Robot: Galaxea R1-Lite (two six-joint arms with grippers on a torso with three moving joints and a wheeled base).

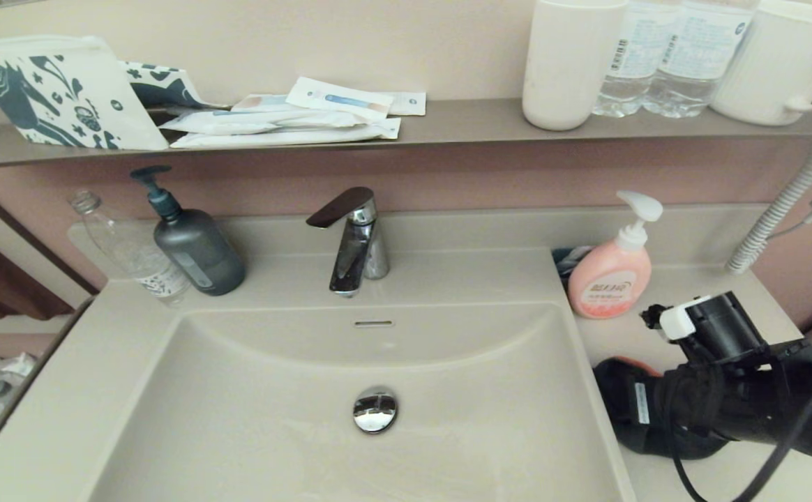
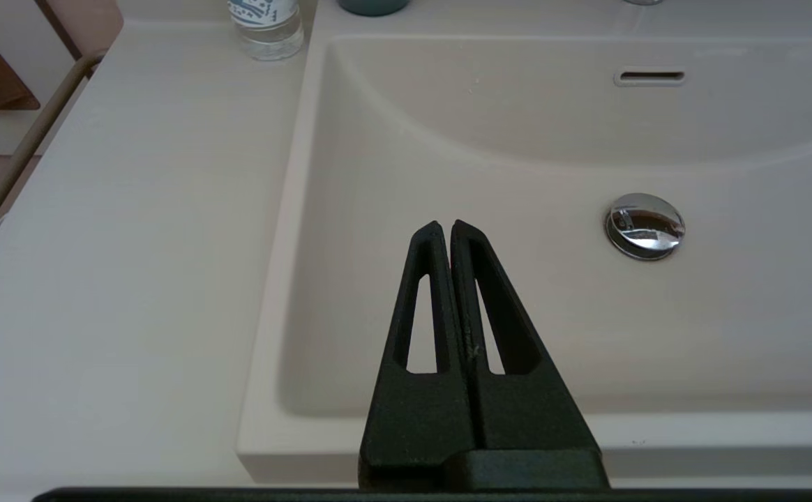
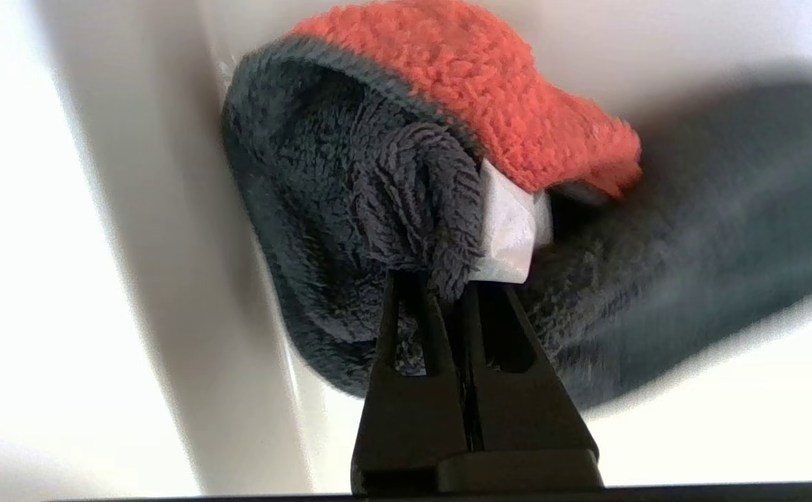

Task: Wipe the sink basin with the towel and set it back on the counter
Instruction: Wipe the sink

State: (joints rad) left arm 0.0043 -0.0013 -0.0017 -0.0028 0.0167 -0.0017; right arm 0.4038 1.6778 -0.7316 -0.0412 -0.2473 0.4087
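The towel's charcoal edge (image 1: 605,389) overlaps the basin's rim, so my right gripper must hold the towel until it lies wholly on the counter.
The beige sink basin (image 1: 273,390) fills the middle, with its chrome drain plug (image 1: 374,409) and overflow slot (image 1: 373,323). The towel (image 1: 622,411) is a bunched charcoal cloth with an orange-red fold (image 3: 490,90) and a white label. It sits over the counter (image 1: 741,286) just right of the basin's right rim. My right gripper (image 3: 448,282) is shut on the towel's grey pile. Whether the towel rests on the counter or hangs just above it does not show. My left gripper (image 2: 445,226) is shut and holds nothing, above the basin's front left part (image 2: 517,139).
A pink soap bottle (image 1: 612,275) stands just behind the towel. The faucet (image 1: 354,240), a grey pump bottle (image 1: 197,247) and a clear bottle (image 1: 134,251) line the back. The wall shelf (image 1: 462,122) holds cups, water bottles and packets. A hose (image 1: 776,213) hangs at the right.
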